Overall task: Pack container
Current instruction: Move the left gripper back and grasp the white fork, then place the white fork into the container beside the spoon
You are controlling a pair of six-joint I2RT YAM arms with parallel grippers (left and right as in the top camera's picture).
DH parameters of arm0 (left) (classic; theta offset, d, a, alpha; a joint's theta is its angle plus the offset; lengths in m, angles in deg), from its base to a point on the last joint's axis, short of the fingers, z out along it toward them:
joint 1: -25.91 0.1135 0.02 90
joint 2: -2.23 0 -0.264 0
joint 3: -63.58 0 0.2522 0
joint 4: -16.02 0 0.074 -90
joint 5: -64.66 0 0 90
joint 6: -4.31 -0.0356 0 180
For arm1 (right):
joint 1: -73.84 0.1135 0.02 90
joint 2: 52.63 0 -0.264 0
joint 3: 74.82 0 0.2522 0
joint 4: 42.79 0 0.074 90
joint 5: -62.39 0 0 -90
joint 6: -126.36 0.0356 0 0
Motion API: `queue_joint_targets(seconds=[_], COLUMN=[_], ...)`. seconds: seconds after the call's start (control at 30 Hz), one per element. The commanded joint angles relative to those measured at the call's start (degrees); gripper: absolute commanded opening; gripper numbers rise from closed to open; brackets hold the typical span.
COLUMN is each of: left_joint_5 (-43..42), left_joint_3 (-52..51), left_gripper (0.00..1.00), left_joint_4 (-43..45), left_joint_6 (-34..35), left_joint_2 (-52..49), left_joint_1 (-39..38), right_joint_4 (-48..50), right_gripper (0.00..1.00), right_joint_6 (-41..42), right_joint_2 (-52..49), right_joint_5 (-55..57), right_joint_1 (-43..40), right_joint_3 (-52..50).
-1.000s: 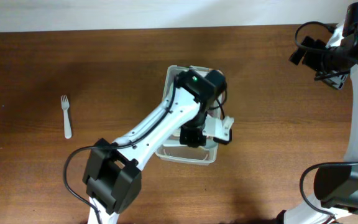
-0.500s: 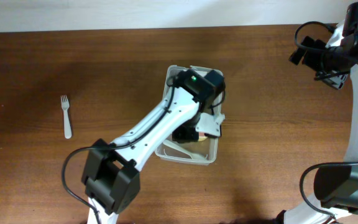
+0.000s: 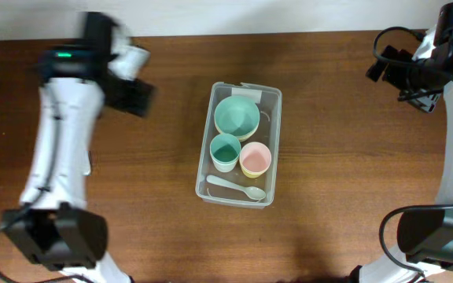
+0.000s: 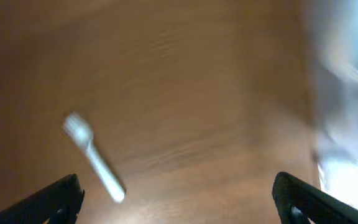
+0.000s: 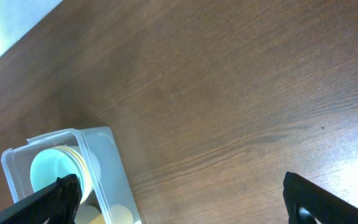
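Note:
My left gripper will next grab the white fork (image 4: 93, 158) across its neck, behind the fork's teeth. Then it can lay the fork flat beside the spoon in the container.
The clear plastic container (image 3: 272, 145) stands mid-table, and its corner shows in the right wrist view (image 5: 101, 155). Inside it are a green bowl (image 3: 237, 116), a teal cup (image 3: 225, 150), a pink cup (image 3: 255, 159) and a white spoon (image 3: 237, 187). My left gripper (image 3: 132, 82) is blurred over the table's far left, well away from the container. Its jaws stand open and empty (image 4: 176, 196) above bare wood. A white fork (image 4: 93, 158) lies just ahead of its left finger. My right gripper (image 3: 403, 75) hangs open and empty (image 5: 179, 196) at the far right.
The container shows as a pale blur at the right edge of the left wrist view (image 4: 347, 93). The left arm (image 3: 57, 149) stretches down the left side of the table and covers the fork from overhead. A pale wall runs along the back edge (image 3: 226, 16).
The left gripper opened over the container, left the spoon inside, and swung out to the far left. The right arm has not moved.

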Motion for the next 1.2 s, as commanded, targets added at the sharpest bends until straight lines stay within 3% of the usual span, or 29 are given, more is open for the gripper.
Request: queue_joint_targets(seconds=[0.0,0.17,0.57,0.6,0.7,0.83,0.9,1.17], left_joint_5=[-2.4,-2.8,-2.5,-2.8,-2.8,-2.8,-3.0,-14.1], left_joint_3=[-1.6,-2.1,-2.1,-2.1,-2.1,-2.1,-2.1,3.6], left_gripper=[1.0,1.0,0.98,0.91,0.52,0.26,0.01,0.01], left_joint_4=[-0.2,0.3,3.5,4.0,4.5,4.5,4.2,-3.7], left_joint_6=[10.6,10.8,11.0,11.0,11.0,11.0,11.0,4.5], left_joint_2=[-5.8,-18.5,-28.8,-29.4,-30.6,-32.0,-32.1,-27.4], left_joint_1=[7.4,14.8,19.0,19.0,18.9,18.9,18.9,17.9], right_joint_4=[0.0,0.0,0.0,0.0,0.0,0.0,0.0,0.0], right_gripper=[0.99,0.99,0.99,0.99,0.99,0.99,0.99,0.99], right_joint_6=[-0.2,-0.2,-0.2,-0.2,-0.2,-0.2,-0.2,-0.2], right_joint_2=[0.0,0.0,0.0,0.0,0.0,0.0,0.0,0.0], right_joint_5=[0.1,0.1,0.1,0.1,0.1,0.1,0.1,0.1], right_joint_1=[0.2,0.2,0.2,0.2,0.2,0.2,0.2,0.2], right_joint_3=[0.3,0.3,0.3,0.3,0.3,0.3,0.3,0.3])
